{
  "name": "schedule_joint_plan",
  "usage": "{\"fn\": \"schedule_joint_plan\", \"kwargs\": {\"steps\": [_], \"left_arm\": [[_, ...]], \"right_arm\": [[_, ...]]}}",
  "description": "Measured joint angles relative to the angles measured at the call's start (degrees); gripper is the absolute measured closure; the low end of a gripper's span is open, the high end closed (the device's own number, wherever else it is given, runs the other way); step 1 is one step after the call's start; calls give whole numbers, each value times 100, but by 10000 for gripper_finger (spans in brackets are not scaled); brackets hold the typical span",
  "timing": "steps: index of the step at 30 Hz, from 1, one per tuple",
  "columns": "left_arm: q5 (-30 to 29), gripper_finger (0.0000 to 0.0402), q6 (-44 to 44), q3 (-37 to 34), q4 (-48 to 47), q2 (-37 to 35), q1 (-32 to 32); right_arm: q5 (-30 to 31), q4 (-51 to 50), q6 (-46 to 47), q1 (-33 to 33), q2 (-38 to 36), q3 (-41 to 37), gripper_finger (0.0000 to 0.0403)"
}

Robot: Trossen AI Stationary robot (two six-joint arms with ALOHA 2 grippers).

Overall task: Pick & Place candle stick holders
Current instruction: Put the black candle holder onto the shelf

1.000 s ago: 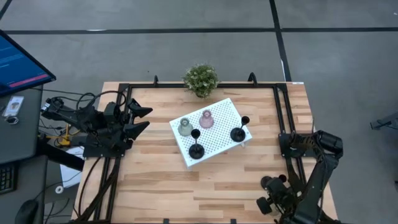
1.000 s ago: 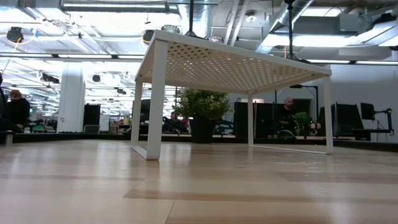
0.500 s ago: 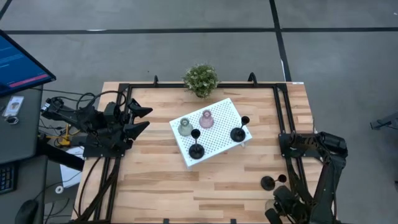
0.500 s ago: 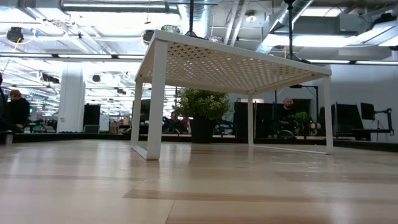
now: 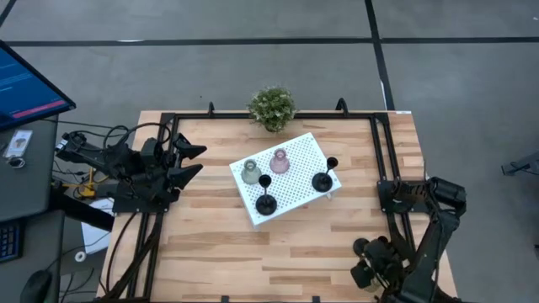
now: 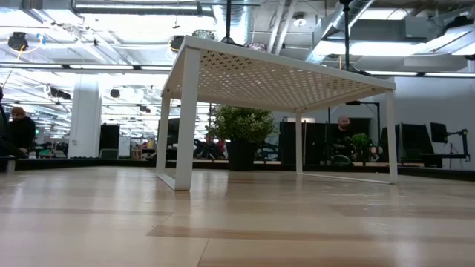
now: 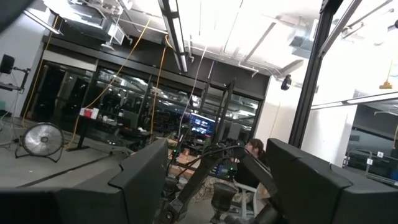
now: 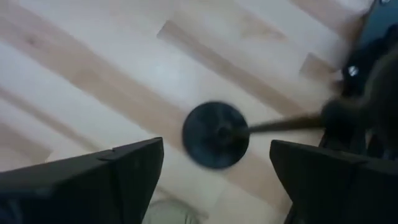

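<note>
I should not close my right gripper yet, because on the black holder (image 8: 216,135) its thin stem (image 8: 283,125) slants past my fingertips. I should first shift my right gripper to the right in the wrist view, then close on the stem.
A black candle stick holder (image 8: 216,134) has its round base on the wood near the table's right front corner (image 5: 362,247); its thin stem (image 8: 280,126) runs off to one side. My right gripper (image 8: 217,180) hangs open just above it (image 5: 369,263), slanting down, one finger on either side and clear of it. On the white tray (image 5: 296,150) stand an olive holder (image 5: 250,172), a pink holder (image 5: 280,160) and two black holders (image 5: 264,202) (image 5: 322,179). My left gripper (image 5: 192,161) waits open at the table's left, raised and pointing up.
A potted plant (image 5: 272,107) stands at the far edge behind the tray. The tray stands on thin legs (image 6: 184,119). Black frame rails (image 5: 386,151) run along the table's sides. A pale olive shape (image 8: 168,213) shows between my right fingers. Bare wood lies in front of the tray.
My right gripper drew back a little toward the near right corner, uncovering the black holder, then came back over it. The holder kept its place on the wood.
</note>
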Motion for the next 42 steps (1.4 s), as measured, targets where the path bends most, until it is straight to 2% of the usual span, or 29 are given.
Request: {"fn": "schedule_joint_plan", "kwargs": {"steps": [5, 8, 11, 16, 17, 30, 36, 42], "left_arm": [[0, 128, -7, 0, 0, 0, 0], [-60, 128, -7, 0, 0, 0, -2], [-77, 128, 9, 0, 0, 0, 0], [-208, 128, 44, 0, 0, 0, -2], [-209, 128, 47, 0, 0, 0, -2], [-216, 128, 34, 0, 22, -2, -2], [-216, 128, 33, 0, 33, -2, -2], [-216, 128, 33, 0, 42, -2, -2]], "right_arm": [[214, -34, 80, 1, -9, -220, 129], [333, -8, 87, -35, -17, -279, 155], [452, -13, 64, -78, -16, -293, 213], [547, 38, -56, -206, -15, -390, 362], [555, 64, -137, -239, -2, -388, 381], [642, 55, -203, -362, 2, -231, 399], [1337, -267, -237, -389, -233, 259, 400], [2469, -329, -622, -612, -808, 658, 400]]}}
